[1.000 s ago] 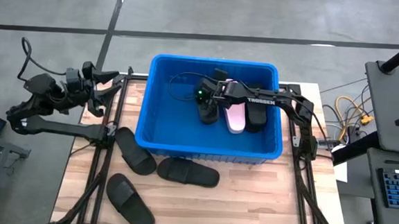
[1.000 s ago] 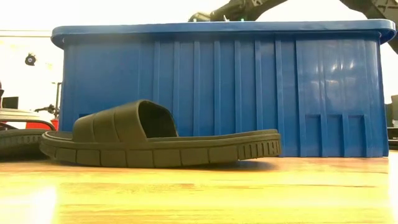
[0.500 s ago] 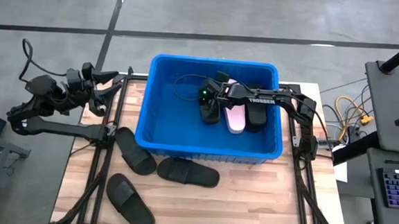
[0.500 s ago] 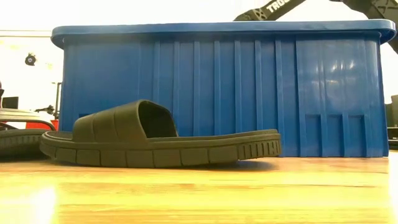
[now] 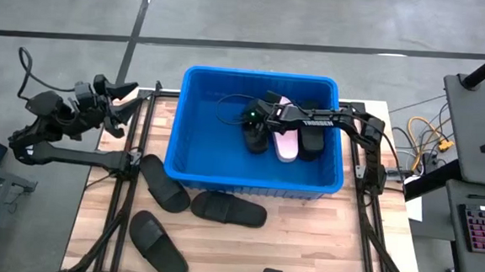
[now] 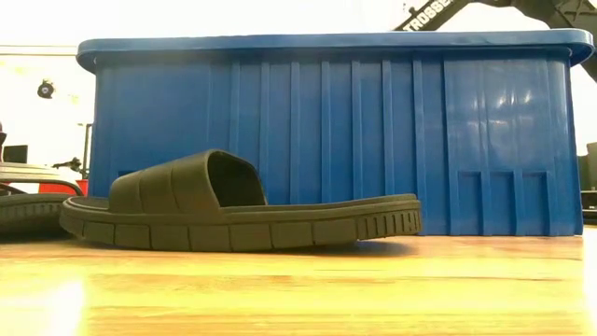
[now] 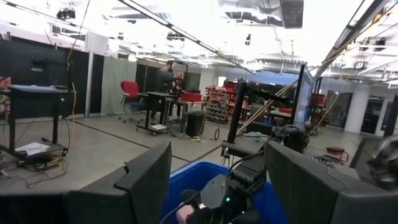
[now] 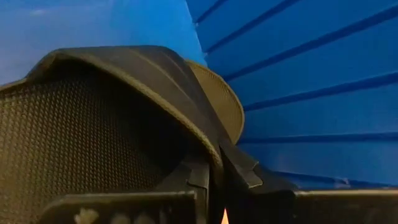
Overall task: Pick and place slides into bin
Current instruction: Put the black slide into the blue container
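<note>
The black slide is down inside the bin below the bin's ribbed side and would lie there, so it is now time for my right gripper to open.
The blue bin stands mid-table and fills the low view. My right gripper reaches into it from the table's right and is shut on a black slide, whose strap fills the right wrist view. A pink slide and another black slide lie on the bin's floor beside it. Three black slides lie sole-down on the table near the bin. My left gripper is open and empty, held high off the table's left edge. My right gripper pinches the edge of the black slide's strap between its two fingers. The fingers come from the table's right, slanting down into the bin. Whether the slide's sole rests on the bin floor, I cannot tell.
The middle slide shows side-on in the low view, just in front of the bin's near wall. The bin's left half is bare floor. Dark frame rails run along both table sides. A cable trails inside the bin.
My right arm has lowered and drawn a little toward the table's right over the bin, its forearm sinking in the low view. The black slide stays in about the same place. My left arm has shifted slightly toward the table's left.
</note>
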`<state>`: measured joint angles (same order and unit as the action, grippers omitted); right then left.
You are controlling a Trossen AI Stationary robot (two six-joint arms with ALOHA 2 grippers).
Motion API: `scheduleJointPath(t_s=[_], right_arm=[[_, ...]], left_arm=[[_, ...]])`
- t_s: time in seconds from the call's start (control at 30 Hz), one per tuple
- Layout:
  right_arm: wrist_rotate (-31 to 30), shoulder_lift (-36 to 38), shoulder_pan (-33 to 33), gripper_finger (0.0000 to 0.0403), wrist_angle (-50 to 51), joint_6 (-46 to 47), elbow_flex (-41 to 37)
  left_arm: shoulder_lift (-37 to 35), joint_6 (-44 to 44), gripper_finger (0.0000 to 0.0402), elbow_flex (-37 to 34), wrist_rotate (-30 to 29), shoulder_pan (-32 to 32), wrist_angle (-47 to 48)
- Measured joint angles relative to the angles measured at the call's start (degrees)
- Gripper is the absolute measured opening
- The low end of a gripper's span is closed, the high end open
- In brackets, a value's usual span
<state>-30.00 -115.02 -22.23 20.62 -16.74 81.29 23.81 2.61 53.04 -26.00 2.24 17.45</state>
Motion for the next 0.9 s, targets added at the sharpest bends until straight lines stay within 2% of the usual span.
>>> scheduleJointPath(t_s=[0.3, 0.57, 0.73, 0.9], right_arm=[[3.0, 0.0, -0.3, 0.0026, 0.5, -0.2, -0.3], [3.5, -0.2, -0.4, 0.0121, 1.8, -0.2, 0.0], [3.5, -0.2, -0.4, 0.0186, 8.1, -0.4, 1.0], [5.1, -0.2, -0.4, 0.0227, 11.7, 2.2, 2.9]], left_arm=[[0.5, 0.0, 0.0244, 0.0, 0.0, 0.0, -0.1], [0.7, 0.0, 0.0244, 0.0, 0.0, 0.0, 0.2], [0.9, 0.2, 0.0244, 0.0, 0.0, 0.0, 0.1], [1.0, 0.2, 0.0244, 0.0, 0.0, 0.0, 0.1]])
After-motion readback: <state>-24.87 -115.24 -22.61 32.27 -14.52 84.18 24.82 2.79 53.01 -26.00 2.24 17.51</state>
